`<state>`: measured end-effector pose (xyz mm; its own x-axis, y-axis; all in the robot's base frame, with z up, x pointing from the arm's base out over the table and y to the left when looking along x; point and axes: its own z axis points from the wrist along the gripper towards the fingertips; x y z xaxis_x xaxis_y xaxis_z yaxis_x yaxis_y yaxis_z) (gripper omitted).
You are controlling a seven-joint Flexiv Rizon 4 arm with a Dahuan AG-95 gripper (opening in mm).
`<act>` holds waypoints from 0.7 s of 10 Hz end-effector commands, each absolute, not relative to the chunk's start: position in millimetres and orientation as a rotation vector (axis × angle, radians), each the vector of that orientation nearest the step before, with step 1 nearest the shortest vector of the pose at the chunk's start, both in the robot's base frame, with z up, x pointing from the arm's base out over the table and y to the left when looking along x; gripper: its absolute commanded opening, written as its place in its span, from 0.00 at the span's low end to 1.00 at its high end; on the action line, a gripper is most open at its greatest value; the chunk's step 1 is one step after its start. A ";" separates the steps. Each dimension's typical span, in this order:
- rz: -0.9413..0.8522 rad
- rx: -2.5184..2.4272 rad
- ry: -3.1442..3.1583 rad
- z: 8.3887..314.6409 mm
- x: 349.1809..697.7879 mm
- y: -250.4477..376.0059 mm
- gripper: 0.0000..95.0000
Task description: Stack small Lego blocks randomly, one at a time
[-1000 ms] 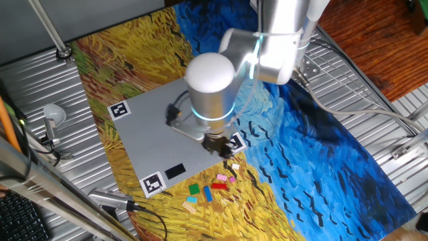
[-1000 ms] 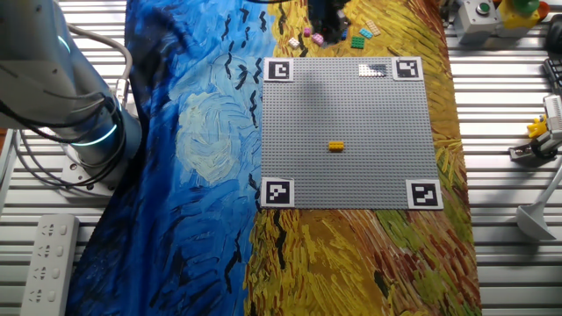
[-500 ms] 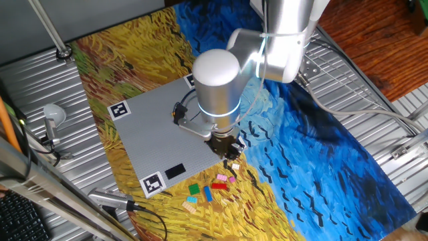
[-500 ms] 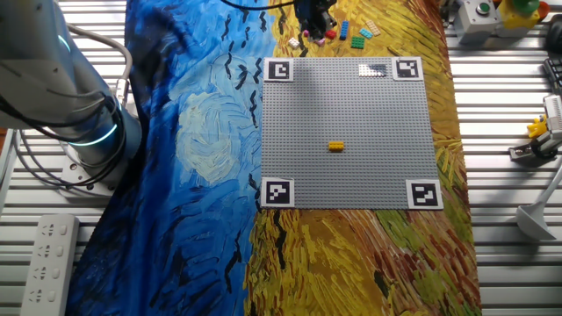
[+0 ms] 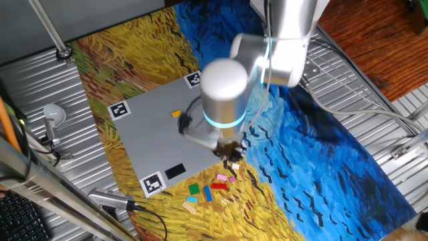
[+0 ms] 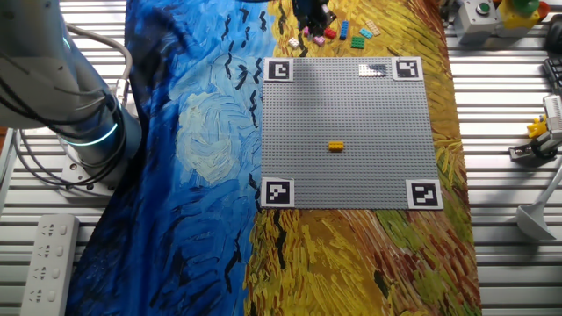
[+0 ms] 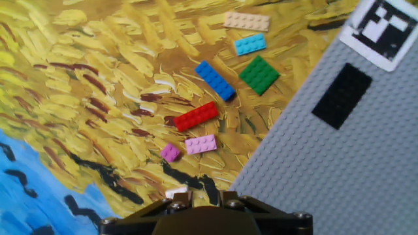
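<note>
Next, my gripper grabs the studded body of the small white Lego block [image 5: 235, 166], to start stacking on the grey baseplate [image 5: 154, 144].
Several small Lego blocks lie loose on the yellow cloth in the hand view: tan [image 7: 247, 21], teal [image 7: 250, 44], blue [image 7: 215, 80], green [image 7: 259, 74], red [image 7: 196, 116], pink [image 7: 200, 144], a tiny magenta one [image 7: 170, 153] and a white one [image 7: 176, 193]. An orange-yellow block [image 5: 176, 114] sits alone on the grey baseplate [image 5: 154, 144], and it also shows in the other fixed view [image 6: 335, 147]. My gripper [image 7: 204, 194] hovers above the cloth just beside the loose pile, near the white block. Its jaws stand apart with nothing between them. It also shows in one fixed view [image 5: 232, 152].
A flat black rectangle [image 7: 341, 95] lies on the baseplate near a black-and-white corner marker [image 7: 385, 23]. The arm's large elbow [image 5: 224, 94] hangs over the baseplate's right side. Metal slatted table surrounds the painted cloth, with a white lamp-like object [image 5: 53, 117] at left.
The arm has moved a little to the right and uncovered the orange-yellow block in one fixed view. The gripper has shifted slightly along the edge of the loose pile and stays empty.
</note>
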<state>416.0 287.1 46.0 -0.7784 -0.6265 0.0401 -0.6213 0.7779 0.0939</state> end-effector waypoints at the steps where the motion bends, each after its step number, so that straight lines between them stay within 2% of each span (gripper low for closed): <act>1: -0.151 1.003 -2.922 43.7 408.5 286.2 0.40; 7: -0.142 0.999 -2.947 35.3 389.6 287.1 0.40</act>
<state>390.7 290.0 34.2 -0.7976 -0.6032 0.0040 -0.6001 0.7941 0.0962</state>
